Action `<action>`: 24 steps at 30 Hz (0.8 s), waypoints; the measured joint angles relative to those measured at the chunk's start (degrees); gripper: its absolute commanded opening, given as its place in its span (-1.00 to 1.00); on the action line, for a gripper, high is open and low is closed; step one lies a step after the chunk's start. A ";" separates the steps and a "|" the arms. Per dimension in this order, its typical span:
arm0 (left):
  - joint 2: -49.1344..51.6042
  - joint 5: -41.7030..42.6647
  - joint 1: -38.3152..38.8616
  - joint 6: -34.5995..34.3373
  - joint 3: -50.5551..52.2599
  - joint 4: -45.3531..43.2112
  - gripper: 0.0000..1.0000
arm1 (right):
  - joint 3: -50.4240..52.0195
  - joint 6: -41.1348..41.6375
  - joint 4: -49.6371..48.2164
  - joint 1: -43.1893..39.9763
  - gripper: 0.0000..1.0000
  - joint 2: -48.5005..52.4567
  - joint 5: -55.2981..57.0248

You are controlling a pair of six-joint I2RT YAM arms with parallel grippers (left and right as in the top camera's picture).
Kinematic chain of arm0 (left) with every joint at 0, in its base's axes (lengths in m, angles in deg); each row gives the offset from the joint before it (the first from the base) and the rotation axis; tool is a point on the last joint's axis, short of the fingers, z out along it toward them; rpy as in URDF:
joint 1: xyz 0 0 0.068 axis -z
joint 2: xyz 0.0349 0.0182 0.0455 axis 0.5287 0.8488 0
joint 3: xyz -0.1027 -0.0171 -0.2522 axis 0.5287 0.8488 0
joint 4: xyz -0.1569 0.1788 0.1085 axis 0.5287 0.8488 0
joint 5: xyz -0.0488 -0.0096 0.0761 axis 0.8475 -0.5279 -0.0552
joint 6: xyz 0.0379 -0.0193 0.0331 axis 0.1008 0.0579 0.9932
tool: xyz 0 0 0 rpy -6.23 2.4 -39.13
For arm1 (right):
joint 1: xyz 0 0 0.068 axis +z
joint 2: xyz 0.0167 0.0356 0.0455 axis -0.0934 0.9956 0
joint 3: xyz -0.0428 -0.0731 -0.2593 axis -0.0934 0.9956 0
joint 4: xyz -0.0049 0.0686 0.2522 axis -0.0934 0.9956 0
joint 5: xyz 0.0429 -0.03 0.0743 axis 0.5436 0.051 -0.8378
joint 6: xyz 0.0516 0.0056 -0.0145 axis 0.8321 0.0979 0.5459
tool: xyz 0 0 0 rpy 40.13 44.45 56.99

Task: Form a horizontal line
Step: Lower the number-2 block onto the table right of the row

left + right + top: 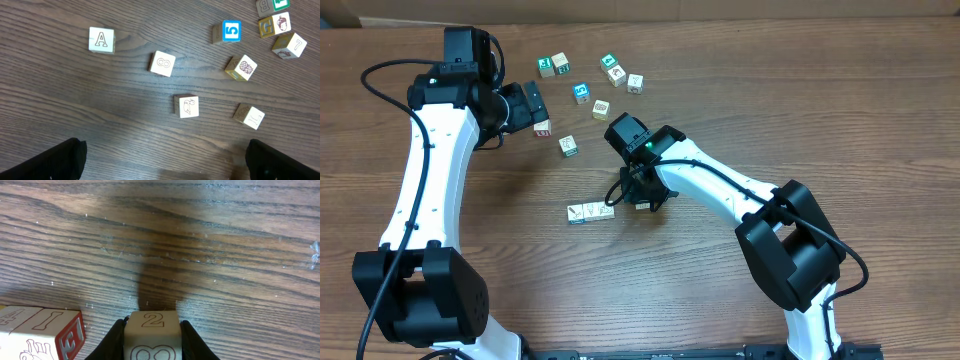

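Note:
The pale cube (642, 206) (152, 335) is just above the tabletop in line with the row, in my fingers, and it would drop if I opened now, so my right gripper will lower it slightly before opening its fingers.
A short row of pale cubes (590, 212) lies side by side at the table's middle. Its right end shows in the right wrist view (40, 330) with a red-edged letter face. My right gripper (642, 198) is just right of the row, apart from it, and is shut on a pale cube marked 2 and 8 (151, 322). My left gripper (535, 108) is open and empty at the back left, its fingers wide apart in the left wrist view (165, 167). A small cube (542, 127) sits just by it.
Loose cubes lie scattered at the back: a green one (547, 66), a blue 5 cube (581, 92), a pale one (601, 108) and another (568, 146). The left wrist view shows an A cube (101, 39), an 8 cube (162, 63) and a bird cube (187, 106).

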 measured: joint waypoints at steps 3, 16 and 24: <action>0.00 0.00 0.00 0.00 0.00 -0.02 0.99 | 0.00 0.02 0.00 0.00 -0.76 0.00 -0.28; 0.00 0.00 0.00 0.00 0.00 0.00 0.99 | 0.00 0.00 0.00 0.00 -0.69 0.00 -1.51; 0.00 0.00 0.00 0.00 0.00 0.00 0.99 | 0.00 0.00 0.00 0.00 -0.42 0.00 -1.53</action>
